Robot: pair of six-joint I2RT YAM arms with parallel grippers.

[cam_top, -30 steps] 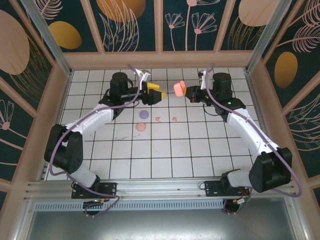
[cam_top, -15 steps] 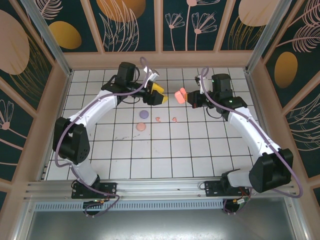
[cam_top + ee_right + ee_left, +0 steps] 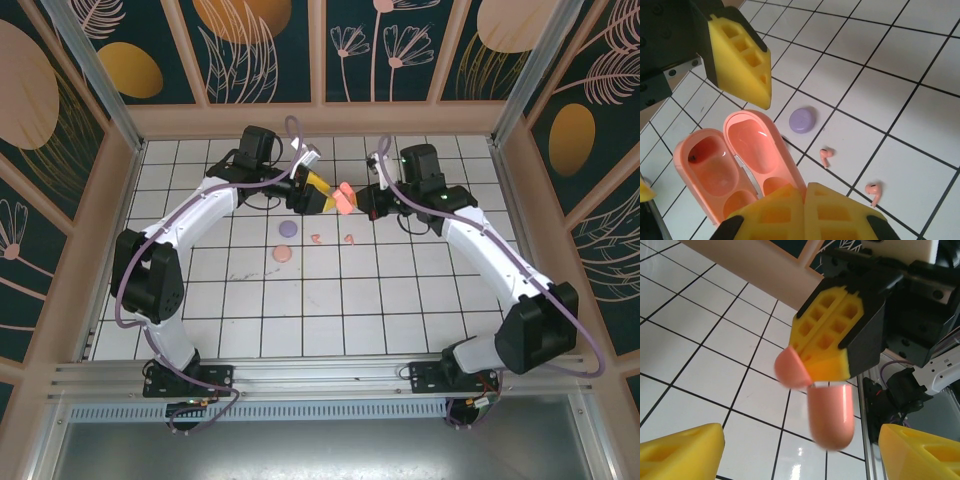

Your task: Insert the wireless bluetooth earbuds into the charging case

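The robot's left gripper should next take the open charging case [image 3: 343, 197] [image 3: 830, 412] around its deeper half, so both hollows stay free for the earbuds to be inserted.
The salmon-pink charging case [image 3: 740, 160] hangs open above the floor, both hollow halves facing up, and my right gripper [image 3: 805, 192] is shut on its near edge. In the top view the case [image 3: 343, 197] sits between my right gripper [image 3: 358, 197] and my open left gripper [image 3: 318, 192]. From the left wrist, the case [image 3: 830, 412] hangs just ahead of my left gripper [image 3: 800, 460], whose yellow fingertips [image 3: 680, 450] stand wide apart and hold nothing. Two salmon-pink earbuds [image 3: 826, 155] [image 3: 873, 191] lie on the white tiles below, also seen from above [image 3: 316, 238] [image 3: 349, 239].
A purple disc [image 3: 286, 228] and a pink disc [image 3: 283, 253] lie on the tiles left of the earbuds; the purple disc [image 3: 802, 120] lies near the case's tip. Wooden walls [image 3: 320, 120] ring the tiled floor [image 3: 330, 310].
My right arm has carried the case leftward and down, close to the left gripper. The left arm re-posed early on, its gripper staying roughly in place and open.
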